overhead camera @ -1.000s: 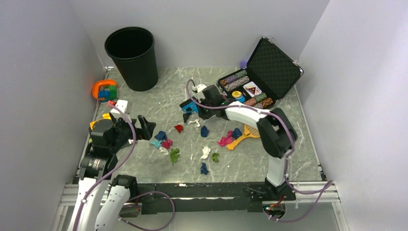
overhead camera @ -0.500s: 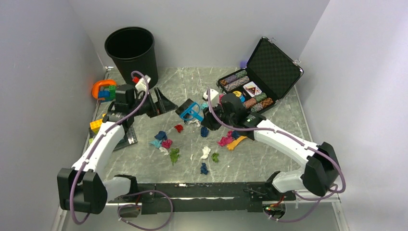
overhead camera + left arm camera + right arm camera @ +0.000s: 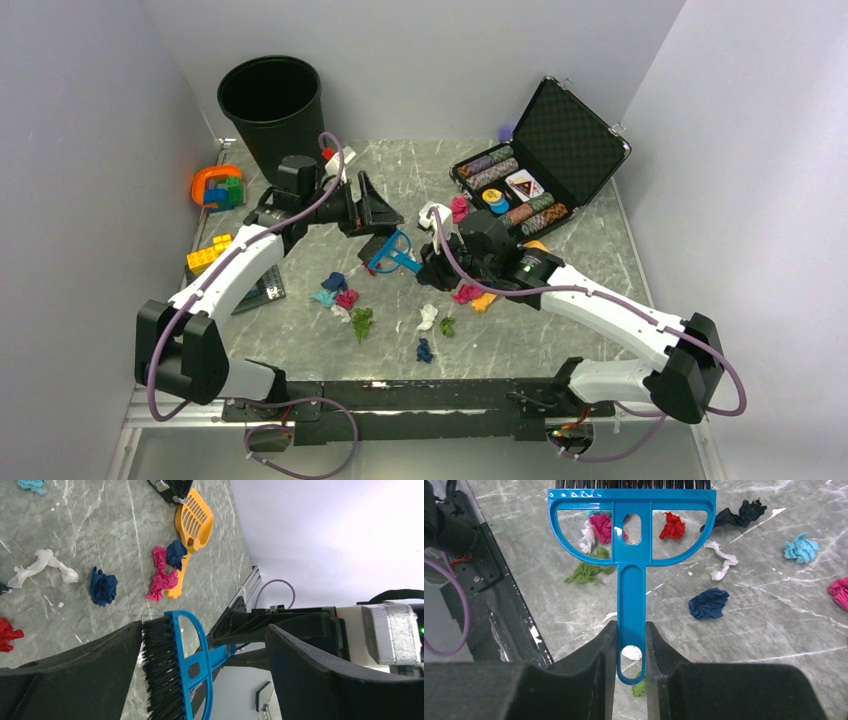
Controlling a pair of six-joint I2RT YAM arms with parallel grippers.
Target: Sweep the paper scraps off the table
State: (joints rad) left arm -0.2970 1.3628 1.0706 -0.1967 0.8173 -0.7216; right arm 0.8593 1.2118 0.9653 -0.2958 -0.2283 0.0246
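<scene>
Next, my left gripper grabs the hand brush's head, so the brush's handle stays free for my right gripper to regrip for sweeping.
Paper scraps in pink, teal, green, white and dark blue lie scattered over the middle of the table. My right gripper is shut on the handle of a blue hand brush, bristles pointing away from it. The right wrist view shows the handle clamped in the right gripper, with the brush above red and dark blue scraps. My left gripper is open. In its wrist view the brush head sits between the left gripper's wide fingers, bristles facing one finger.
A black bin stands at the back left. An open case of poker chips sits at the back right. Toy bricks lie along the left edge. An orange dustpan lies by pink scraps, mostly under my right arm from above.
My left arm swung from the left edge to the middle, bringing its open fingers around the brush head. My right arm rose and carried the brush toward the middle.
</scene>
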